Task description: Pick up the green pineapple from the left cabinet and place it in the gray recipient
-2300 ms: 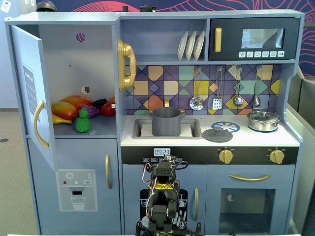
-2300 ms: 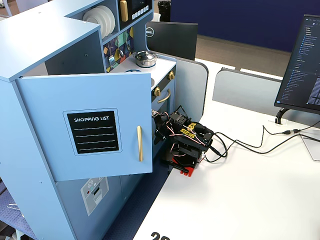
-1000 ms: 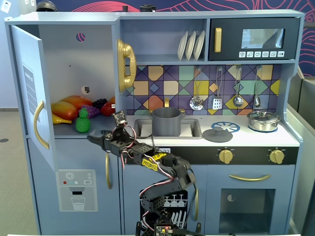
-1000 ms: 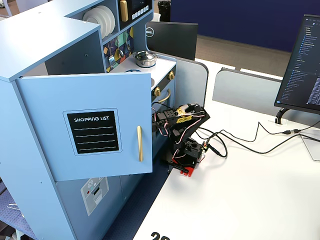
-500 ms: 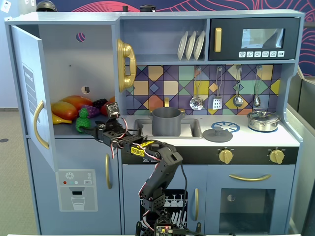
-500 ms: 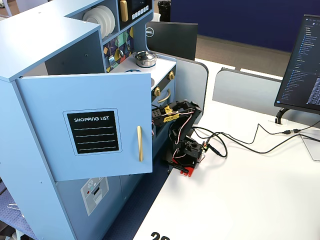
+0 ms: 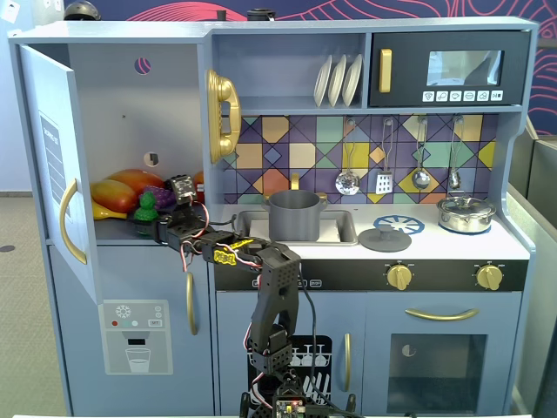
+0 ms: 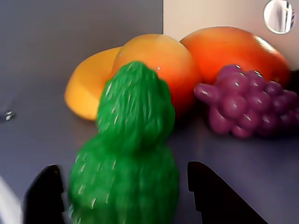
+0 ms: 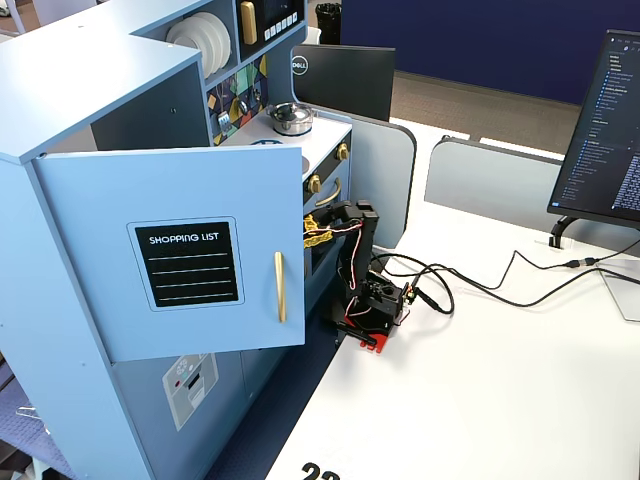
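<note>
Next, my gripper takes hold of the green pineapple by its lower body [image 7: 145, 226] to place it in the gray recipient [image 7: 293, 215].
The green pineapple [image 8: 133, 154] stands upright on the shelf of the left cabinet [image 7: 122, 113], whose door [image 7: 52, 165] hangs open. In a fixed view the pineapple [image 7: 146, 207] is at the shelf's front. My gripper [image 8: 124, 198] is open, with one dark finger [image 8: 44, 196] on each side of the pineapple's body; the right finger [image 8: 219, 200] stands clearly apart from it. In a fixed view the gripper [image 7: 150, 228] reaches into the cabinet. The gray recipient [image 7: 293, 215] stands in the sink to the right. In another fixed view the door [image 9: 190, 250] hides the gripper and the pineapple.
Orange and yellow toy fruits [image 8: 159, 65] and a purple grape bunch [image 8: 245, 105] lie right behind the pineapple. A flat gray lid [image 7: 385, 238] and a shiny lidded pot [image 7: 466, 213] sit on the counter. The arm's base [image 9: 372, 310] stands on a white desk with cables.
</note>
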